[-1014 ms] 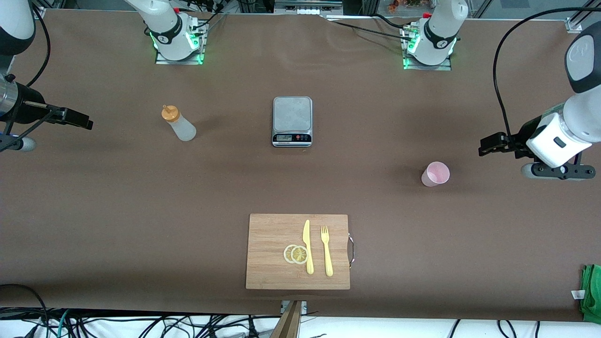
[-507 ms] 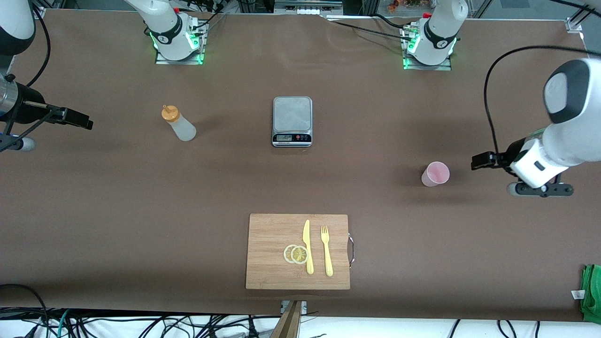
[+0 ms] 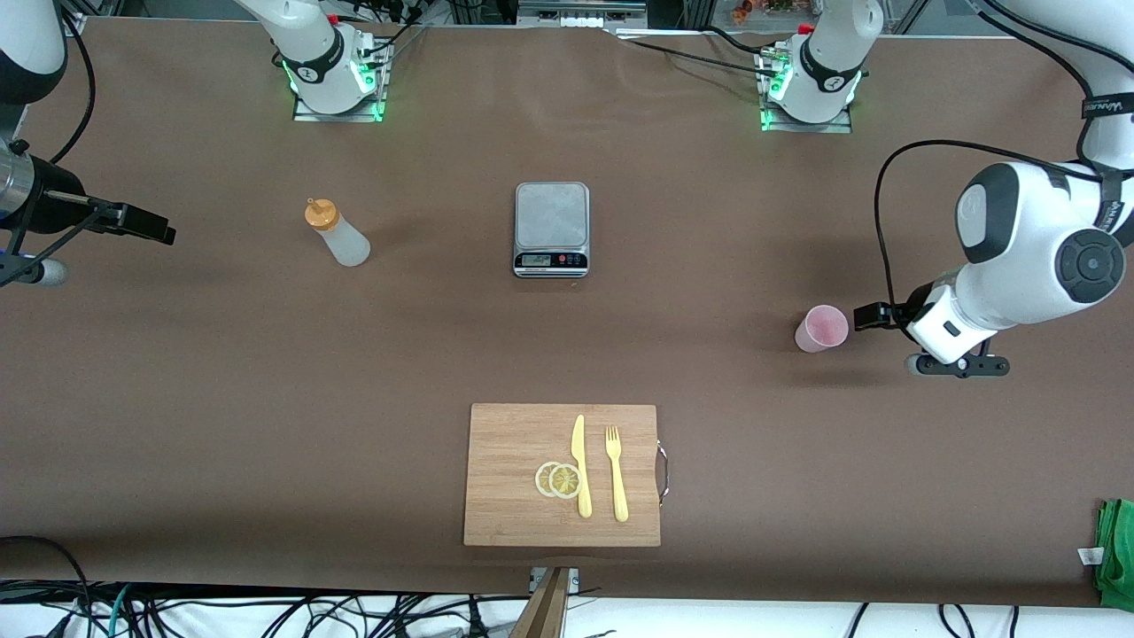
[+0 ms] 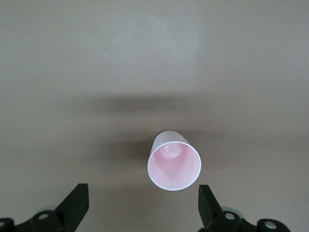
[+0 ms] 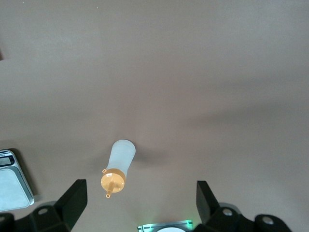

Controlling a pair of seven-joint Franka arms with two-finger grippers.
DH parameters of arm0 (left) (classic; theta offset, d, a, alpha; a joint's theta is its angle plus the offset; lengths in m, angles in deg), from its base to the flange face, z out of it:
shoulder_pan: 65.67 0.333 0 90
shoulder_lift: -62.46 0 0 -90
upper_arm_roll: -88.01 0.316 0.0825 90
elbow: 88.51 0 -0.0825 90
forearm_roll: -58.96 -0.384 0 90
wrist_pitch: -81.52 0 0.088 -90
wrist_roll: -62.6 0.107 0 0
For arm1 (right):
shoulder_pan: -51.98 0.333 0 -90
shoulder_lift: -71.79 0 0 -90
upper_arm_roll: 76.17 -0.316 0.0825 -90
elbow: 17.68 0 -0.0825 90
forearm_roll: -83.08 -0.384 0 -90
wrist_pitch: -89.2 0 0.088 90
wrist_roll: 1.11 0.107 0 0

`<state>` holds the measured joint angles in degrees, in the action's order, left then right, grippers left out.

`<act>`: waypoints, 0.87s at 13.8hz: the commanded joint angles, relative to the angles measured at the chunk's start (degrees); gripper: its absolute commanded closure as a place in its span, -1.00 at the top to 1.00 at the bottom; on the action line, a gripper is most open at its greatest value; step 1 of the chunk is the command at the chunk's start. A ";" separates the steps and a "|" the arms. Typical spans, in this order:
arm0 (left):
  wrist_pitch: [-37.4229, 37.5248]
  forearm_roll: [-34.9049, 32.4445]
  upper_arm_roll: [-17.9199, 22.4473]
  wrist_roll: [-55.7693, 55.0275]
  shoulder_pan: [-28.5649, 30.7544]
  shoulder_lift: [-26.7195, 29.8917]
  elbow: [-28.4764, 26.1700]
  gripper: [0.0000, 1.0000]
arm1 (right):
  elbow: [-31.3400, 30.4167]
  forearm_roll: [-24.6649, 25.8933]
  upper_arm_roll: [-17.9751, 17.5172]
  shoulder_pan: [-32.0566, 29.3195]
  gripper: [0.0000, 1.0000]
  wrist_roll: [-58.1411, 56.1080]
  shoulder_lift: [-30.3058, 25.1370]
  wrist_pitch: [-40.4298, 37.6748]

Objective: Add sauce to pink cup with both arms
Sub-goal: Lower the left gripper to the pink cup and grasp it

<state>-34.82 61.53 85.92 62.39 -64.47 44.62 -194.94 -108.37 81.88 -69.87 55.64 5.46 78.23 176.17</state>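
I should next use my left gripper to grab the pink cup (image 3: 822,329) by its rim, so that the cup gets ready for the sauce.
The pink cup (image 3: 822,329) stands upright and empty toward the left arm's end of the table; in the left wrist view the pink cup (image 4: 174,166) sits just ahead of the fingertips. My left gripper (image 3: 861,316) (image 4: 142,197) is well above the cup and just off to its side, open, not touching it. The sauce (image 3: 337,235), a whitish bottle with an orange cap, stands toward the right arm's end; the sauce (image 5: 119,164) also shows in the right wrist view. My right gripper (image 3: 162,233) (image 5: 140,193) waits open, well away from the bottle, at the table's edge.
A grey kitchen scale (image 3: 551,229) (image 5: 12,186) stands mid-table between bottle and cup. Nearer the front camera lies a wooden cutting board (image 3: 509,443) with a yellow knife (image 3: 580,465), a yellow fork (image 3: 616,472) and lemon slices (image 3: 558,479). A green cloth (image 3: 1116,554) lies at the corner.
My left arm has swung down and in toward the pink cup, bringing its open gripper closer to it. The right arm, bottle and cup have not moved.
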 commanded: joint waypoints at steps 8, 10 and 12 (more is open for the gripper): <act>-16.97 -0.99 0.25 3.81 0.02 -0.44 -12.03 0.96 | 0.17 -0.47 -0.15 -0.23 1.00 -0.51 -0.47 -0.85; -20.49 -0.99 0.25 3.73 0.02 -0.44 -14.67 0.93 | 0.17 -0.47 -0.06 -0.31 1.00 -0.51 -0.47 -0.85; -22.34 -0.82 0.25 3.73 -0.06 -0.44 -16.52 0.90 | 0.17 -0.47 -0.15 -0.23 1.00 -0.51 -0.47 -0.85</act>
<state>-54.72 61.52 85.92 65.07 -64.47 43.29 -208.92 -108.38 81.88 -69.87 55.64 5.46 78.23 176.16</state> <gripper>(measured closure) 0.040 0.000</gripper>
